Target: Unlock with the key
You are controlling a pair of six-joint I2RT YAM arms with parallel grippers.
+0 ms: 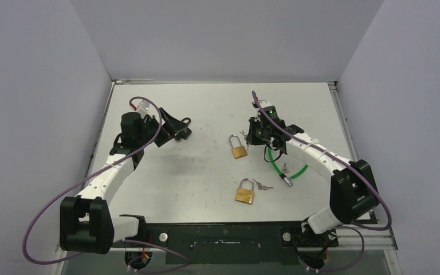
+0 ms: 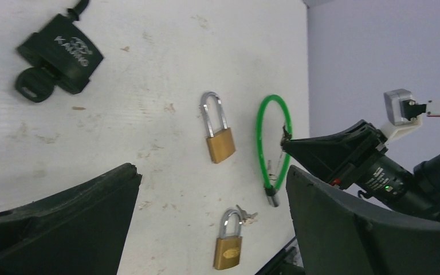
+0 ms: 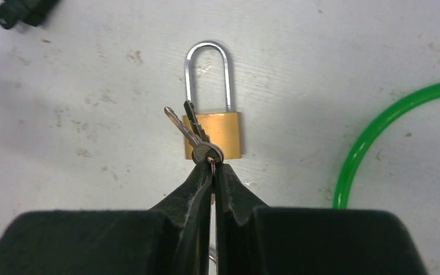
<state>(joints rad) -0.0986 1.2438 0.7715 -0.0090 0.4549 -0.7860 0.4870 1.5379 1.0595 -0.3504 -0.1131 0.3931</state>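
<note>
The left gripper should grab one key by its projecting blade (image 1: pixel 243 133), so the key's head stays free for the robot's right gripper to unlock the padlock.
A brass padlock (image 1: pixel 238 150) lies flat on the white table, shackle pointing away; it also shows in the right wrist view (image 3: pixel 229 137) and the left wrist view (image 2: pixel 220 144). My right gripper (image 3: pixel 212 164) is shut on the ring of a small bunch of keys (image 3: pixel 196 133) and holds it just above the padlock's body; in the top view the right gripper (image 1: pixel 248 135) is at the padlock's far right. My left gripper (image 1: pixel 179 128) is open and empty, raised over the table's left side, also seen in its own view (image 2: pixel 212 172).
A second brass padlock (image 1: pixel 244 192) with its own keys (image 1: pixel 263 186) lies nearer the front. A green cable lock (image 1: pixel 287 167) lies under my right arm. A black lock (image 2: pixel 60 52) lies on the left side of the table.
</note>
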